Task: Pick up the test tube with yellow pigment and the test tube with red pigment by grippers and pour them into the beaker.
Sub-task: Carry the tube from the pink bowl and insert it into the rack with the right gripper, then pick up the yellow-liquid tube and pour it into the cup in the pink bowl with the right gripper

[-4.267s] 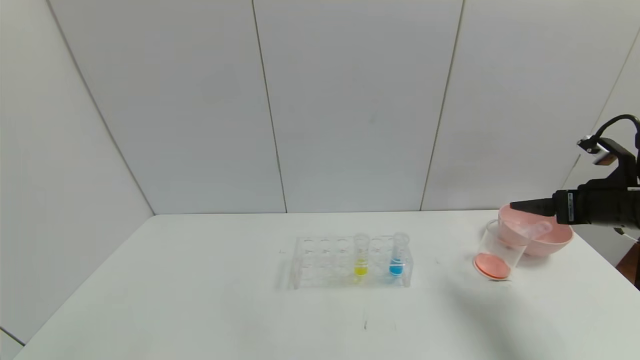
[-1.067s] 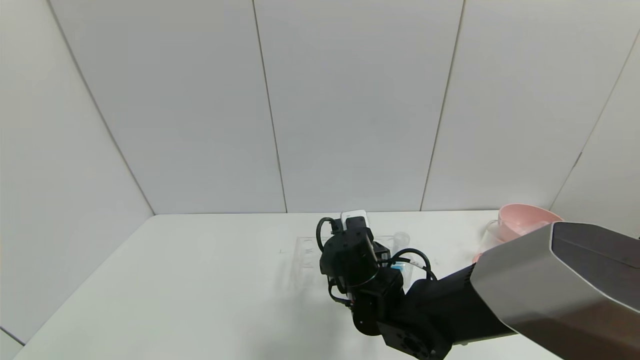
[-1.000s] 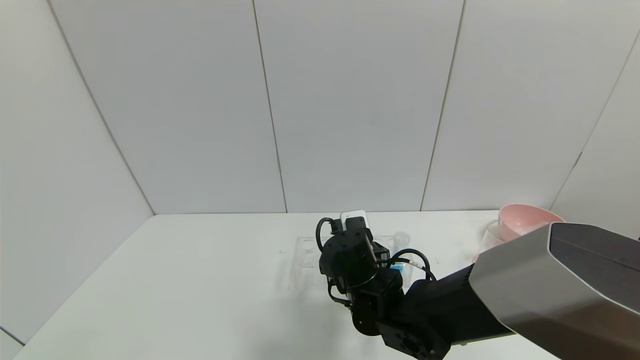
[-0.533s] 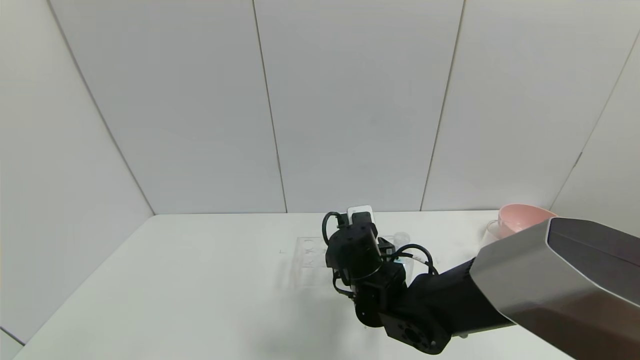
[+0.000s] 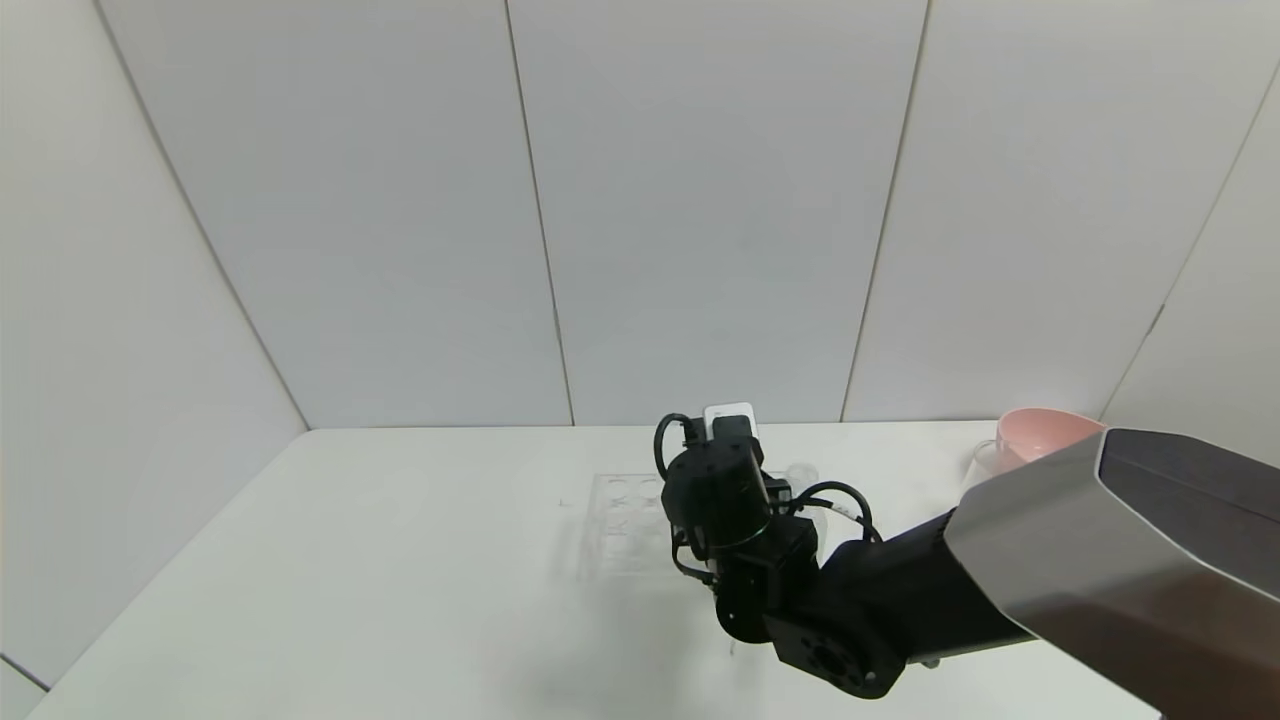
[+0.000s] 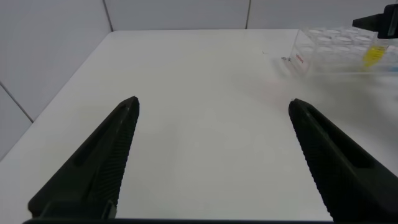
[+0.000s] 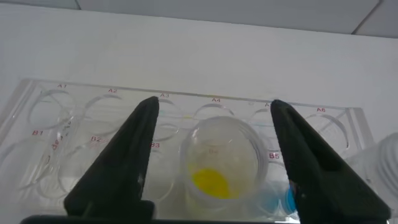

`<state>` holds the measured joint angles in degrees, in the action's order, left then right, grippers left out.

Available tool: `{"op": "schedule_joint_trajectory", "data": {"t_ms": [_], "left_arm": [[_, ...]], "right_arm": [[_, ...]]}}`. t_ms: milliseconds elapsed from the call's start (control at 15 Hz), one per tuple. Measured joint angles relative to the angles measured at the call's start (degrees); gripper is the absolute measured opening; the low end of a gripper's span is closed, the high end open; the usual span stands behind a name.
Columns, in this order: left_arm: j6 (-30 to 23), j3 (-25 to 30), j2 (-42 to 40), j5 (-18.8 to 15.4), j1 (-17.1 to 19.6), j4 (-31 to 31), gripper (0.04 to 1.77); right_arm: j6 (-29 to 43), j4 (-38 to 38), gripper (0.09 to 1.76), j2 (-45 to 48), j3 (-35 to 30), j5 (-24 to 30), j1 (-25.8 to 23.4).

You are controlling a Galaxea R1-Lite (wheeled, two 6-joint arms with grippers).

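Next, my right gripper grabs the yellow test tube by its upper body below its rim (image 7: 224, 163), since the clear rack (image 7: 74, 118) surrounds the test tube's lower end.
In the right wrist view the test tube with yellow pigment (image 7: 217, 158) stands upright in a clear rack (image 7: 74, 118), seen from above with yellow liquid at its bottom. My right gripper (image 7: 213, 102) is open and straddles it, with a gap between each finger and the glass. In the head view my right wrist (image 5: 720, 490) hangs over the rack (image 5: 620, 520) and hides the tube. Only part of the beaker's (image 5: 983, 458) rim shows behind my right arm. The test tube with red pigment is out of view. My left gripper (image 6: 211, 106) hangs open over bare table.
A pink bowl (image 5: 1040, 428) stands at the back right, beside the beaker. A tube with blue liquid (image 7: 289, 199) sits in the rack next to the yellow one. The left wrist view shows the rack (image 6: 329, 46) far off across bare white table.
My right arm has swung from the beaker over to the rack. Over the last second its wrist has shifted slightly right and farther from me.
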<state>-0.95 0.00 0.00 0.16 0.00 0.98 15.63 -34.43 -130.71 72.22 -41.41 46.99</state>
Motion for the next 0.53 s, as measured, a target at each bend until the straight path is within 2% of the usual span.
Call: {"op": "schedule_joint_trajectory", "data": {"t_ms": [267, 333, 533], "left_arm": [[0.00, 0.00, 0.00, 0.00, 0.00, 0.00, 1.72], [0.00, 0.00, 0.00, 0.00, 0.00, 0.00, 1.72], [0.00, 0.00, 0.00, -0.02, 0.00, 0.00, 1.72]], "right_arm": [[-0.06, -0.22, 0.80, 0.20, -0.61, 0.02, 0.02], [-0.06, -0.22, 0.61, 0.20, -0.67, 0.04, 0.00], [-0.09, -0.28, 0.60, 0.26, -0.83, 0.04, 0.00]]}}
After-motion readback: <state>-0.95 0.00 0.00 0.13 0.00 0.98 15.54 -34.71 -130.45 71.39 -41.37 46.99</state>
